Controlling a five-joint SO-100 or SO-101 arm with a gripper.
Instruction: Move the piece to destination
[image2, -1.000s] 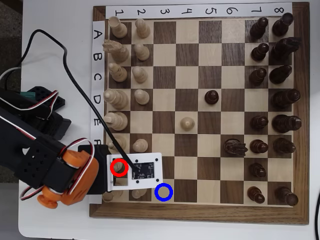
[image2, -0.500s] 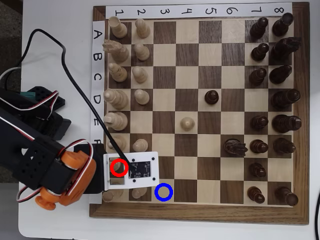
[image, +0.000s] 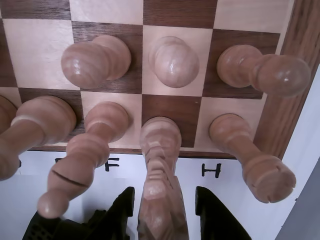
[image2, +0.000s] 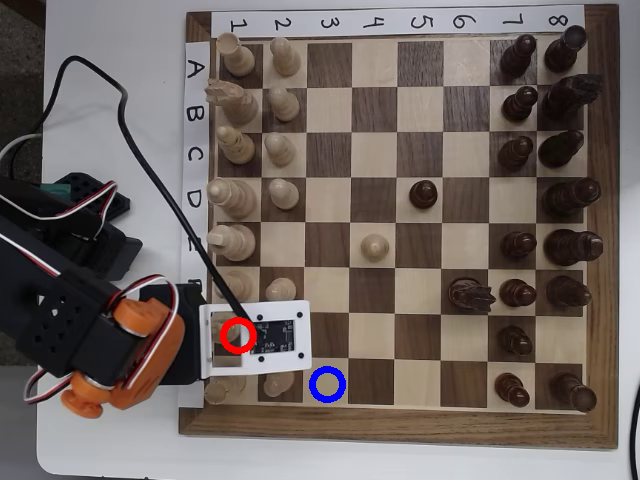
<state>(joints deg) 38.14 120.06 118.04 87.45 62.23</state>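
My gripper should grab the knight by its carved head (image: 162, 212) next, so that the pale cream knight's round base (image: 161, 131) stays free to stand at the destination.
The piece, a pale cream knight (image: 159, 165), stands on a dark square at the board's near edge in the wrist view. My gripper (image: 165, 195) is open, with one black finger on each side of the knight's head and a narrow gap on both sides. In the overhead view the white wrist board (image2: 275, 338) covers the knight and the fingers, and a red ring (image2: 237, 336) is drawn there. The destination, a light square with a blue ring (image2: 327, 384), lies just right of the wrist board in the bottom row and is bare.
Pale pawns (image: 172, 61) and tall pale pieces (image: 250, 155) crowd closely around the knight. Dark pieces (image2: 545, 240) fill the right columns in the overhead view. A lone pale pawn (image2: 374, 246) and a dark pawn (image2: 424, 193) stand mid-board. A black cable (image2: 150, 170) loops over the table.
In the overhead view the arm and its wrist board have slid a little to the left. No chess piece has moved.
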